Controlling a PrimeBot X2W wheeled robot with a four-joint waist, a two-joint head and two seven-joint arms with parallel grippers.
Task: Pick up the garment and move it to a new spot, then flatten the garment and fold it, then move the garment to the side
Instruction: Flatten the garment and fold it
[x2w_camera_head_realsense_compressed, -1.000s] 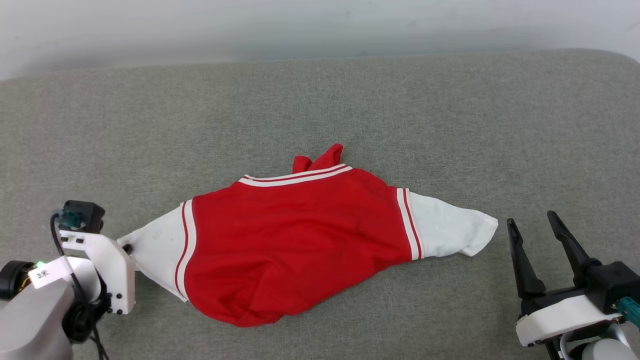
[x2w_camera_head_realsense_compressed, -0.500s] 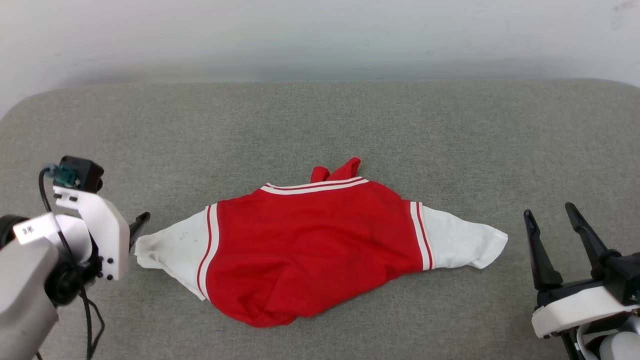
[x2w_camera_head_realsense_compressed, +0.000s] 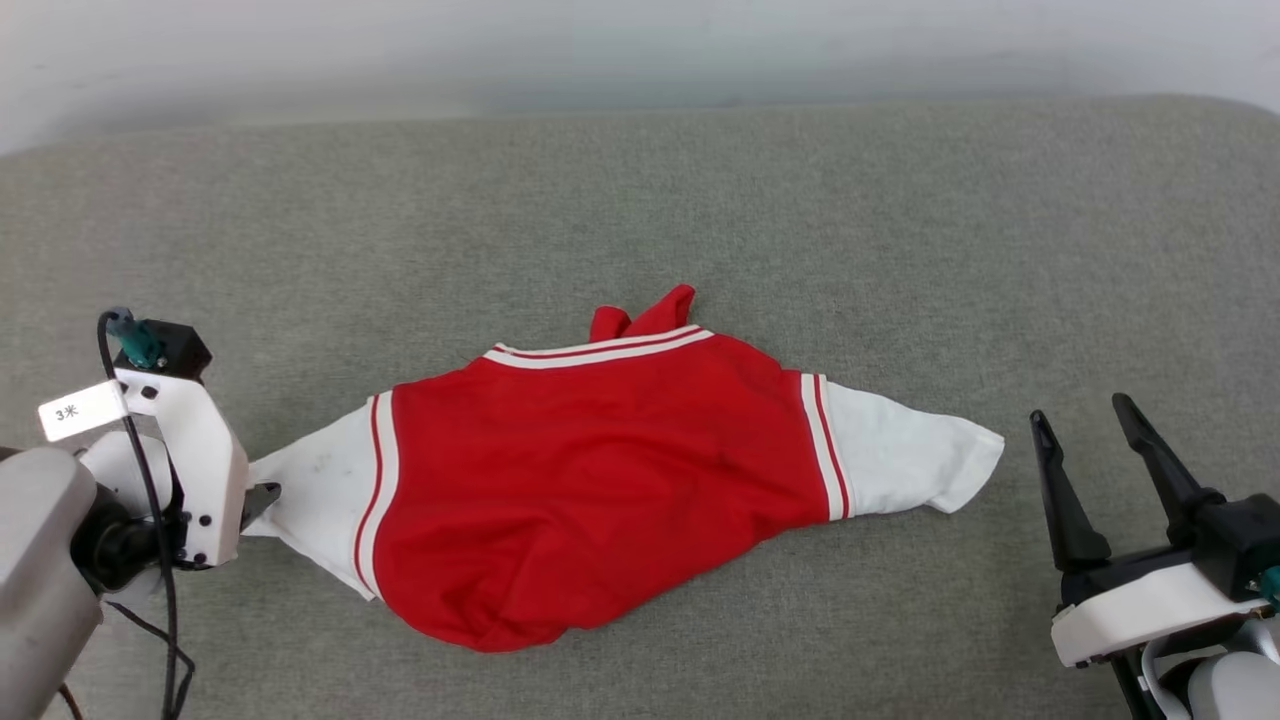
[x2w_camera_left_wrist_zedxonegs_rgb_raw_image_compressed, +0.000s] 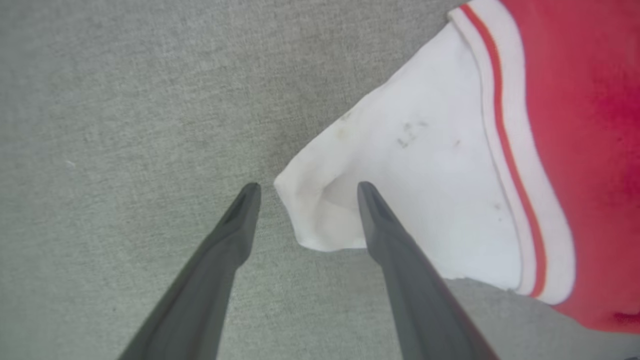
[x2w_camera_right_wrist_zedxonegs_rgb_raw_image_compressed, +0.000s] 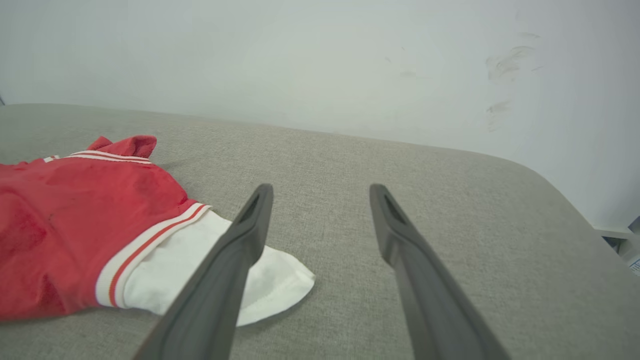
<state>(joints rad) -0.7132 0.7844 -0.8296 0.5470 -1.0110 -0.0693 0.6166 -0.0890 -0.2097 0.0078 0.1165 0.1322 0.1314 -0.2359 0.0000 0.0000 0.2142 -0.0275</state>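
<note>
I need to pinch the garment by its white sleeve edge (x2w_camera_head_realsense_compressed: 266, 480) with my left gripper next, because the red body (x2w_camera_head_realsense_compressed: 612, 468) lies wide and loose on the cushion.
The garment (x2w_camera_head_realsense_compressed: 600, 470) lies crumpled on the grey cushion, a red body with striped trim and a white sleeve stretched out to each side; no print shows. My left gripper (x2w_camera_head_realsense_compressed: 262, 495) sits at the tip of the left sleeve, largely hidden behind its white wrist mount. In the left wrist view it (x2w_camera_left_wrist_zedxonegs_rgb_raw_image_compressed: 307, 190) stands open, with the sleeve end of the garment (x2w_camera_left_wrist_zedxonegs_rgb_raw_image_compressed: 425, 165) lying between the fingers, loose. My right gripper (x2w_camera_head_realsense_compressed: 1081, 410) stands open and empty just right of the right sleeve. In the right wrist view it (x2w_camera_right_wrist_zedxonegs_rgb_raw_image_compressed: 321, 190) is beside the garment (x2w_camera_right_wrist_zedxonegs_rgb_raw_image_compressed: 75, 215).
The grey fabric cushion (x2w_camera_head_realsense_compressed: 640, 220) spreads wide around the shirt, with free room behind it and on both sides. A pale wall (x2w_camera_head_realsense_compressed: 640, 40) runs along its back edge. The cushion's rounded right corner (x2w_camera_right_wrist_zedxonegs_rgb_raw_image_compressed: 550, 190) drops off near my right arm.
My left gripper has opened and let go of the left sleeve tip, which now rests loose on the cushion. The head camera shifted. The right gripper stayed open.
</note>
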